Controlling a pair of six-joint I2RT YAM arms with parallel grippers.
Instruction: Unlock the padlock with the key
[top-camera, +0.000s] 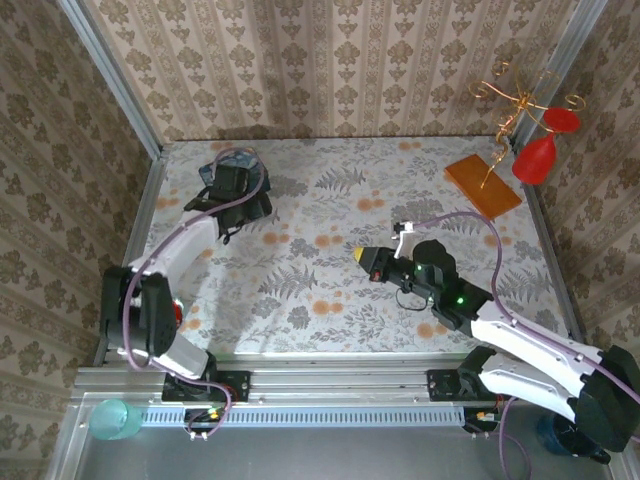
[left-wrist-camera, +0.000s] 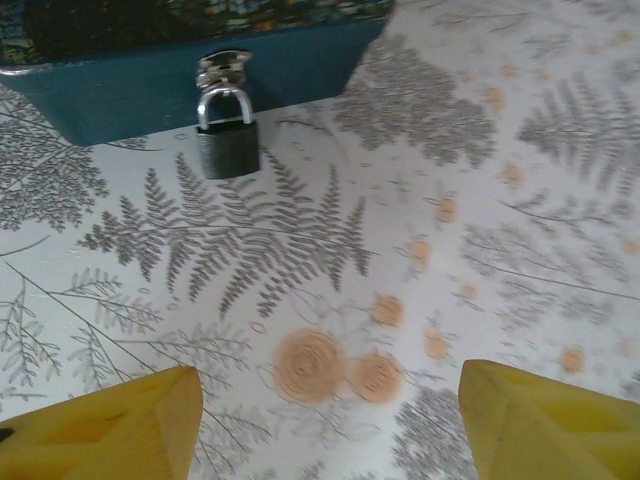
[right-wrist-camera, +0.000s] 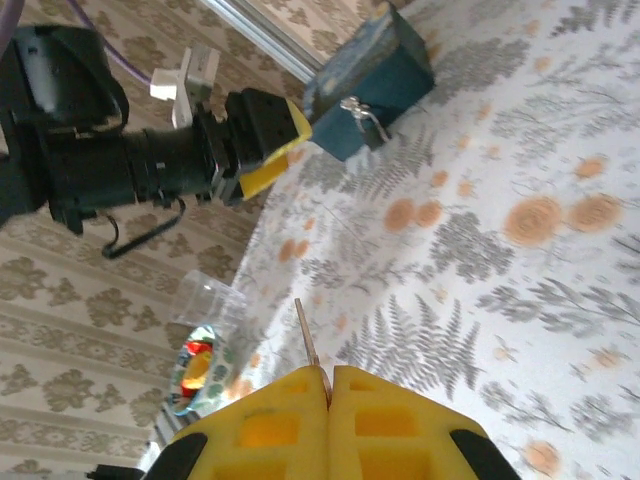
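The box and the padlock need to come toward the key (right-wrist-camera: 306, 335). My left gripper should next grab the padlock's black body and pull them that way.
A small black padlock (left-wrist-camera: 227, 147) with a silvery shackle hangs from the clasp of a blue painted box (left-wrist-camera: 130, 90) and rests on the tablecloth. My left gripper (left-wrist-camera: 330, 425) is open at the far left of the table (top-camera: 232, 188). It is a short way back from the padlock, with bare cloth between its yellow fingers (left-wrist-camera: 110, 430). My right gripper (right-wrist-camera: 329, 385) is shut on a thin key (right-wrist-camera: 306, 335), whose blade sticks out ahead of the tips. It hovers mid-table (top-camera: 362, 256), well to the right of the box (right-wrist-camera: 375, 65).
An orange board (top-camera: 483, 184) with a wire stand and red ornaments (top-camera: 540, 155) sits at the back right. A clear plastic cup (right-wrist-camera: 205, 340) stands off the table's near-left corner (top-camera: 115, 418). Metal rails edge the table.
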